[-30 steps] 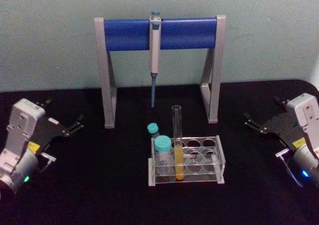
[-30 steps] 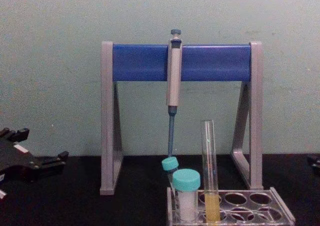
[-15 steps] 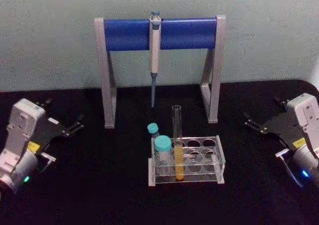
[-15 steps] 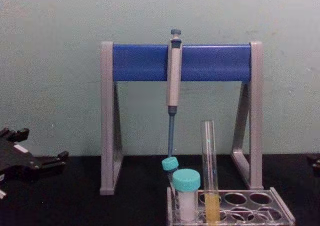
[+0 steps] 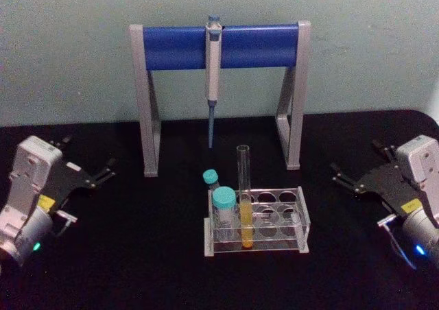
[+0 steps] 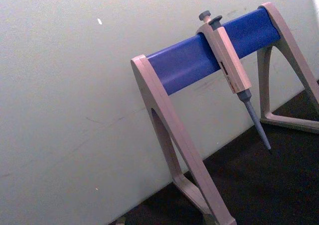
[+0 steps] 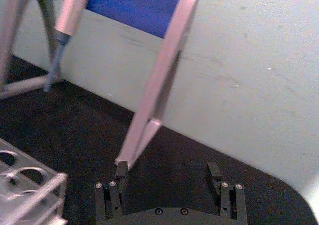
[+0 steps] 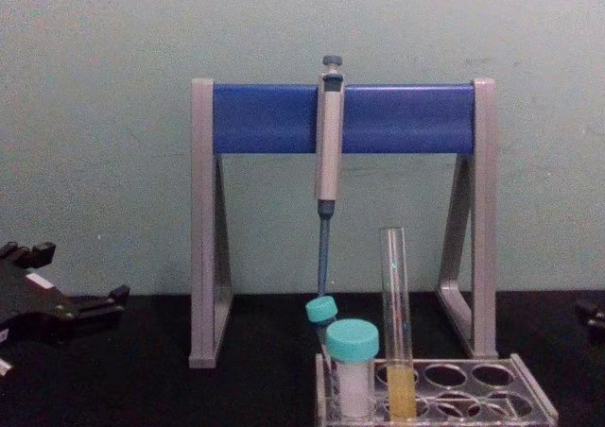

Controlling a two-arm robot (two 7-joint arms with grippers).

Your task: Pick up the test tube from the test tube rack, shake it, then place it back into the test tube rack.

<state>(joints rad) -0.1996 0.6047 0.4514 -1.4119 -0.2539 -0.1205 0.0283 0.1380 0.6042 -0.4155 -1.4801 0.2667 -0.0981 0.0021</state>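
The rack surrounds the test tube's lower end and a teal-capped vial (image 8: 354, 363) stands close beside it. I need to grab the test tube with my right gripper by its clear upper part (image 8: 395, 293).
The test tube (image 5: 243, 197) stands upright in the test tube rack (image 5: 302, 222) at the table's middle, yellow liquid in its lower part; the chest view shows the tube (image 8: 396, 323) in the rack's (image 8: 529, 410) front row. My left gripper (image 5: 88, 153) rests open at the far left, well away from the rack. On the right, my right gripper (image 5: 355, 157) is open and empty, a short way off the rack's right end. In the right wrist view its fingers (image 7: 121, 174) stand wide apart, with a corner of the rack (image 7: 35, 185) to one side.
A grey-and-blue pipette stand (image 5: 254, 46) rises behind the rack with a pipette (image 5: 213, 63) hanging from its bar. Two teal-capped vials (image 5: 223, 201) sit at the rack's left end. The black tabletop ends at a pale wall behind the stand.
My right gripper has shifted slightly left, toward the rack. The left arm, tube and rack have not moved.
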